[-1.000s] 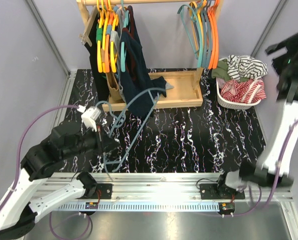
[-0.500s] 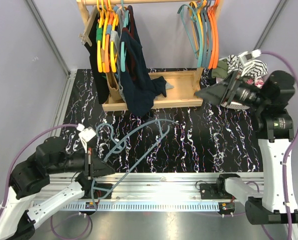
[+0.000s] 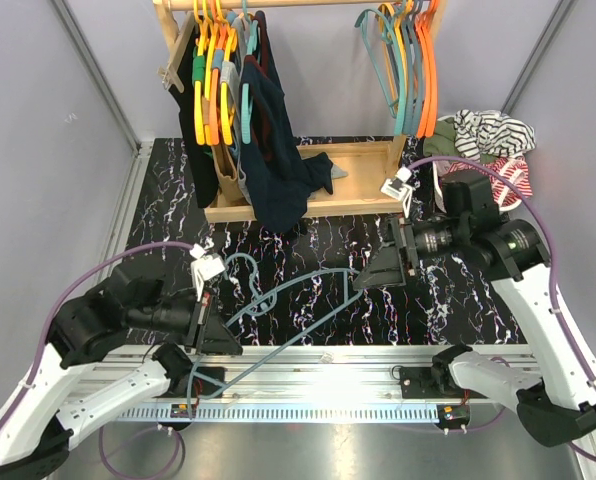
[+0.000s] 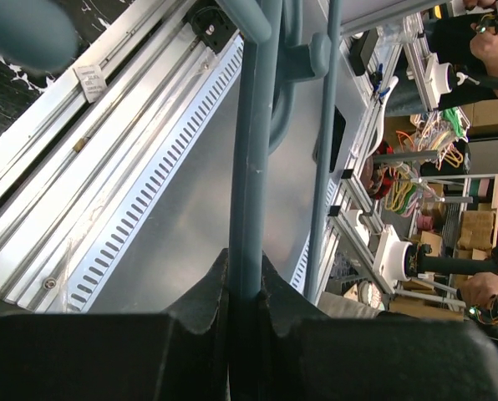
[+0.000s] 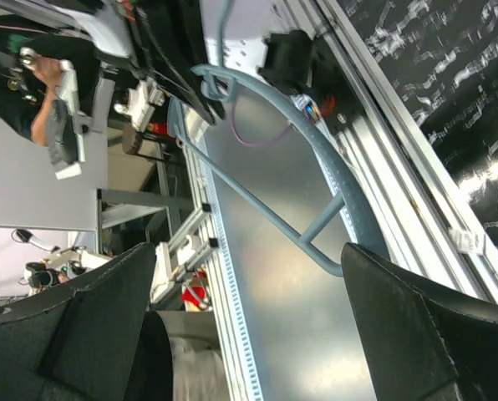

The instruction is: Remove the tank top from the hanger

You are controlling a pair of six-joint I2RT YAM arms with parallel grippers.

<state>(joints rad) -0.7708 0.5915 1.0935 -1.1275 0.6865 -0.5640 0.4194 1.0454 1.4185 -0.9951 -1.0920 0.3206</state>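
Observation:
The robot's right gripper should grab the bare hanger (image 3: pixel 293 295) by its loose end corner (image 3: pixel 356 287), so the hook stays free to hang on the rack.
A bare grey-blue hanger (image 3: pixel 293 295) lies low over the black marbled table, with no garment on it. My left gripper (image 3: pixel 218 335) is shut on its bar near the front rail; the left wrist view shows the bar (image 4: pixel 253 167) pinched between the fingers (image 4: pixel 203 305). My right gripper (image 3: pixel 370 278) is open at the hanger's right end. In the right wrist view the hanger's corner (image 5: pixel 320 251) sits behind the right-hand one of the spread fingers (image 5: pixel 416 326). A dark navy garment (image 3: pixel 278 165) hangs from the rack and drapes onto the wooden base.
A wooden rack base (image 3: pixel 363 180) stands at the back, with orange, yellow and teal hangers (image 3: pixel 413 65) on the rail above. A white basket (image 3: pixel 460 207) of striped clothes sits at the back right. An aluminium rail (image 3: pixel 318 365) runs along the near edge.
The left arm shifted and now holds the hanger lower and flatter over the table. The right arm swung down from beside the basket to the hanger's right end.

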